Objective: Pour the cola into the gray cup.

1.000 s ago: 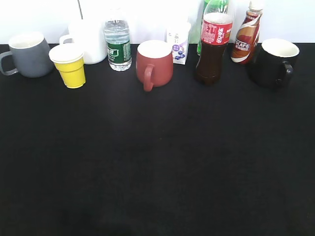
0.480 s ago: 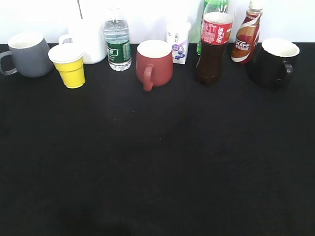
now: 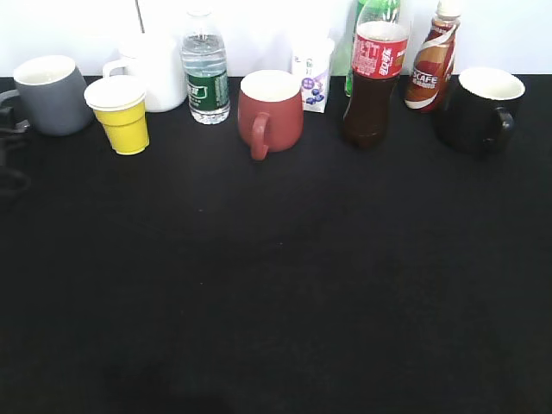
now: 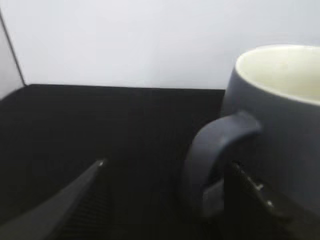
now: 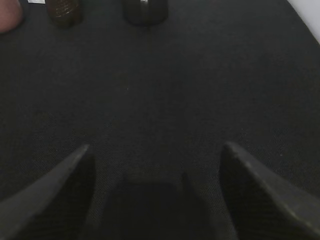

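Note:
The gray cup needs to be ready for the cola (image 3: 374, 86), so my left gripper should next hold it by its curved handle (image 3: 9, 102).
The cola bottle (image 3: 373, 82), dark brown with a red label, stands upright at the back right of the black table. The gray cup (image 3: 52, 95) stands at the back left, white inside. My left gripper (image 3: 10, 147) is at the left edge beside the cup's handle. In the left wrist view the left gripper (image 4: 168, 165) is open, with the gray cup's (image 4: 280, 125) handle between its fingers. My right gripper (image 5: 155, 150) is open and empty, high over bare cloth. It faces the black mug (image 5: 62, 11) from a distance and does not show in the exterior view.
Along the back stand a yellow paper cup (image 3: 123, 115), a white mug (image 3: 153, 71), a green-labelled water bottle (image 3: 206, 73), a red-brown mug (image 3: 271, 110), a small carton (image 3: 312, 76), a Nescafe bottle (image 3: 433, 62) and a black mug (image 3: 479, 109). A white wall lies behind.
My left gripper has come into the exterior view at the left edge and now covers the gray cup's handle. The bottles and other cups have not moved.

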